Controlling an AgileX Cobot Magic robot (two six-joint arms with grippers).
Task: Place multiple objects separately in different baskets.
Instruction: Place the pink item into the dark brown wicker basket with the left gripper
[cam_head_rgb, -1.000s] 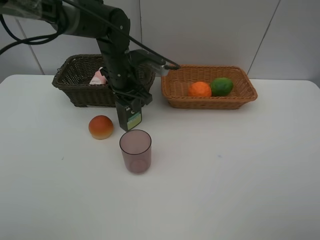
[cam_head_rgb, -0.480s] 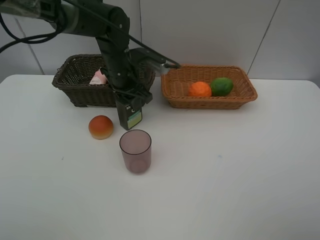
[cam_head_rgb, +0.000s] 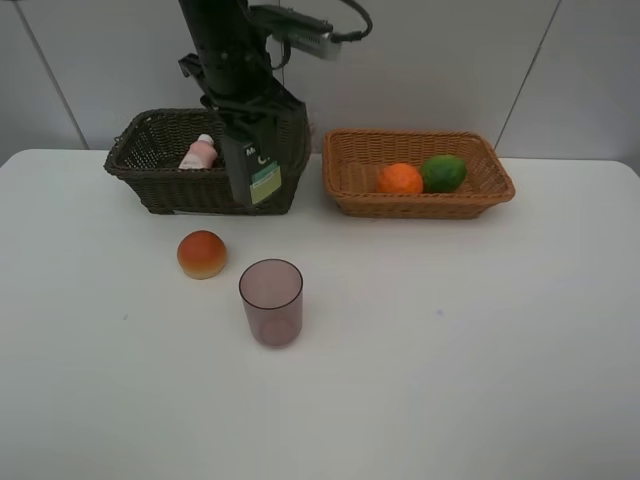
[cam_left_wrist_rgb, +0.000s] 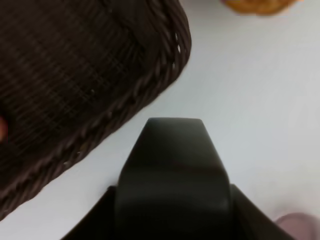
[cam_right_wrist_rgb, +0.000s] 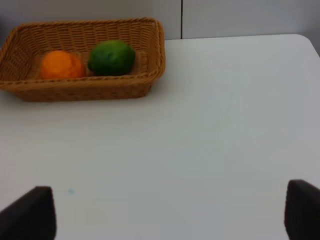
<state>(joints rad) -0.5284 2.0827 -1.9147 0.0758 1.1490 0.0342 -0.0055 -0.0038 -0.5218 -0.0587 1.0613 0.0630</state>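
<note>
The dark bottle's lower end (cam_head_rgb: 262, 190) hangs outside the dark basket's front rim (cam_head_rgb: 205, 172), so the bottle would miss if my left gripper opened now. My left gripper needs to first move the bottle inside.
My left gripper (cam_head_rgb: 246, 128) is shut on the dark green labelled bottle (cam_head_rgb: 257, 170), which hangs upright over the table just in front of the right part of the dark brown basket (cam_head_rgb: 150, 185). In the left wrist view the dark green bottle (cam_left_wrist_rgb: 172, 170) fills the foreground beside the dark basket's rim (cam_left_wrist_rgb: 150, 85). A small pink bottle (cam_head_rgb: 199, 153) lies inside that basket. The light tan basket (cam_head_rgb: 420, 202) holds an orange mandarin (cam_head_rgb: 400, 178) and a green lime (cam_head_rgb: 443, 172). A red-orange fruit (cam_head_rgb: 202, 253) and a purple-tinted cup (cam_head_rgb: 270, 301) stand on the table. My right gripper (cam_right_wrist_rgb: 165, 215) is open over bare table.
The white table (cam_head_rgb: 480, 340) extends wide to the right and front. A grey panelled wall (cam_head_rgb: 450, 60) stands behind both baskets. The left arm (cam_head_rgb: 225, 50) rises above the dark basket.
The left arm has lifted the dark green bottle from near the table, straight up in front of the dark basket. Nothing else has moved.
</note>
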